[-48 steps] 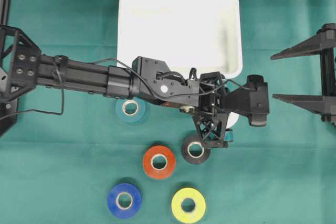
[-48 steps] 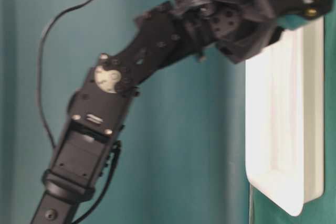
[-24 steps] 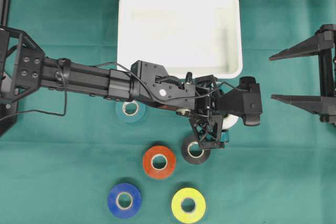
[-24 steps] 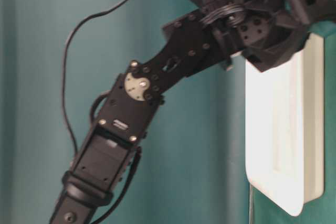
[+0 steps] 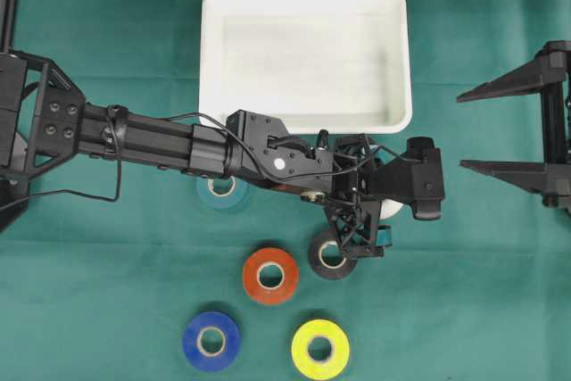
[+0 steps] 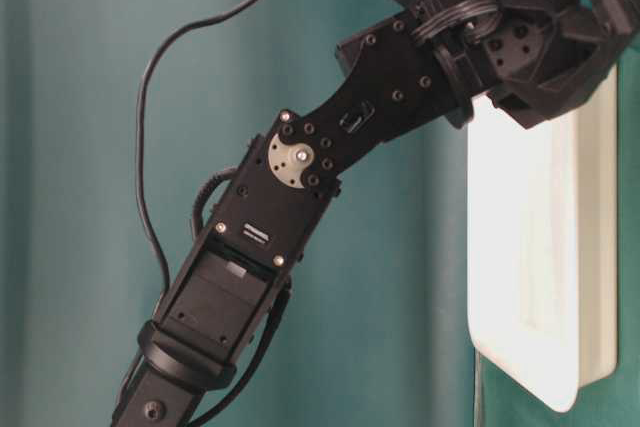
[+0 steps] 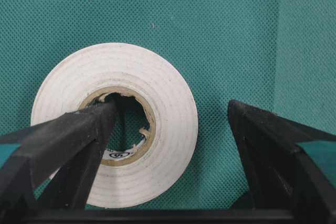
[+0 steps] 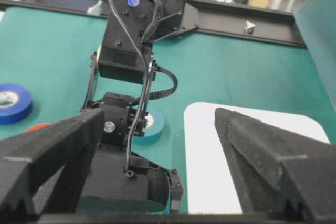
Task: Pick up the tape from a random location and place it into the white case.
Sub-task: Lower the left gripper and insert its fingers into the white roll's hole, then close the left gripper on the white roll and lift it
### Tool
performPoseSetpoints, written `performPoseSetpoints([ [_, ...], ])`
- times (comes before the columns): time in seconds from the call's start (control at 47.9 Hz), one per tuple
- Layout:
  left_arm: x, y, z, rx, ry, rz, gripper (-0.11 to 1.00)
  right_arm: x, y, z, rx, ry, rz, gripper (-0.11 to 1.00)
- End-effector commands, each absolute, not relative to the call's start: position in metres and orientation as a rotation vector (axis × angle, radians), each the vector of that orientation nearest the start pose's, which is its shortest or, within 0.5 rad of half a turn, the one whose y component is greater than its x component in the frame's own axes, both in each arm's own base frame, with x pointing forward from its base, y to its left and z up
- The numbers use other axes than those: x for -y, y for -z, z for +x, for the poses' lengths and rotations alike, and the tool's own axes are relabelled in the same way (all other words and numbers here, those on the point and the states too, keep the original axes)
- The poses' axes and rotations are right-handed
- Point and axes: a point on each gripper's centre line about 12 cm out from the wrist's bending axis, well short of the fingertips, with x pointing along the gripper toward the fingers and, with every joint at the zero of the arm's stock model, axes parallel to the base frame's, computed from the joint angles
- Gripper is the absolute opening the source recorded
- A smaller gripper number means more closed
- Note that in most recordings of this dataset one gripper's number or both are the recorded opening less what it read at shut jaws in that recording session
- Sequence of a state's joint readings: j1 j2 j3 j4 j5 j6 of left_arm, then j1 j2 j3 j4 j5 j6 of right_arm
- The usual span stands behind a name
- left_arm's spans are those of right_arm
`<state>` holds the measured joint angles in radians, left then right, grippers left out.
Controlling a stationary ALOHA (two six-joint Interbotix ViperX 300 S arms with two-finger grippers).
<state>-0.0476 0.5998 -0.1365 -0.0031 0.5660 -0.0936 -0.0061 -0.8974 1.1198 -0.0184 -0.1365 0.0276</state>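
One finger sits in the cardboard core (image 7: 131, 127), the other beside the white roll's outer side, so my left gripper closes next.
A white tape roll (image 7: 131, 129) lies flat on the green cloth. My left gripper (image 7: 172, 108) hangs open right over it: one finger (image 7: 68, 140) sits over the cardboard core, the other (image 7: 273, 150) stands clear of the roll's right side. From overhead only a sliver of this roll (image 5: 391, 210) shows under the left gripper (image 5: 384, 198). The white case (image 5: 308, 60) lies just behind, holding nothing. My right gripper (image 5: 461, 129) waits open at the right edge, empty, also open in its own view (image 8: 157, 114).
Other rolls lie in front: teal (image 5: 220, 186) partly under the left arm, black (image 5: 330, 256), orange (image 5: 270, 275), blue (image 5: 211, 341) and yellow (image 5: 320, 349). The left arm (image 6: 300, 177) reaches across the middle, beside the case (image 6: 540, 247).
The left arm has drawn slightly back to the left and toward the front, settling over the white roll. Its gripper stays open. The right arm has not moved.
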Motion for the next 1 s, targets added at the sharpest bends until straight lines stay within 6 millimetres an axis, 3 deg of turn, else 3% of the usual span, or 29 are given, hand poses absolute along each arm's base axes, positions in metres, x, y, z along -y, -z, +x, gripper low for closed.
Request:
performPoseSetpoints([
  [0.0, 0.024, -0.111, 0.547, -1.021, -0.010, -0.071, 0.97, 0.002, -0.294, 0.216, -0.063, 0.009, 0.010, 0.90],
  [0.125, 0.026, -0.111, 0.548, -1.018, -0.006, -0.068, 0.93, 0.002, -0.294, 0.216, -0.061, 0.009, 0.010, 0.90],
  [0.209, 0.029, -0.111, 0.547, -1.020, -0.002, -0.065, 0.84, 0.002, -0.294, 0.217, -0.064, 0.009, 0.010, 0.90],
  [0.438, 0.031, -0.110, 0.546, -1.034, 0.003, -0.062, 0.27, 0.002, -0.294, 0.217, -0.064, 0.009, 0.010, 0.90],
  [0.98, 0.037, -0.117, 0.546, -1.029, 0.012, -0.058, 0.26, 0.002, -0.294, 0.217, -0.063, 0.009, 0.011, 0.90],
])
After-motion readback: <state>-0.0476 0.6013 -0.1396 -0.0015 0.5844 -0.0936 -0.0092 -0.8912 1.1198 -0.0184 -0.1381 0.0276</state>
